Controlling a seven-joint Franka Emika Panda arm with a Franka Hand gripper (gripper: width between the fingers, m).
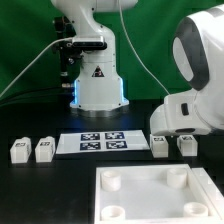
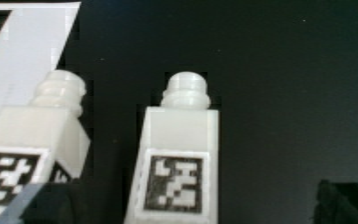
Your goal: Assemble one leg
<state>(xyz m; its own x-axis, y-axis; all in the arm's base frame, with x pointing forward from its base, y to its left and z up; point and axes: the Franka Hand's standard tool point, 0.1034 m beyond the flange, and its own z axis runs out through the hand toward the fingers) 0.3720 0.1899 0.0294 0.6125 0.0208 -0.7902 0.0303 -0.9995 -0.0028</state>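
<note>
Next, my gripper grabs the white leg by its tagged body [image 2: 174, 180], and the leg's rounded peg stays free for the white plate.
Four small white legs with tags lie on the black table. Two are at the exterior view's left [image 1: 18, 151] [image 1: 44, 150] and two at its right [image 1: 160, 146] [image 1: 185, 144], under the arm's white body [image 1: 195, 80]. The wrist view shows two legs side by side, each with a rounded peg on its far end. One leg [image 2: 179, 150] lies between my dark fingertips [image 2: 350, 200]. The other leg [image 2: 43, 140] lies beside it. My gripper [image 2: 197, 205] is open and holds nothing. The gripper is hidden in the exterior view.
The marker board [image 1: 100, 142] lies between the two pairs of legs and shows in the wrist view [image 2: 16, 50]. A large white square plate [image 1: 150, 200] with round sockets lies at the front. The robot base [image 1: 98, 85] stands behind.
</note>
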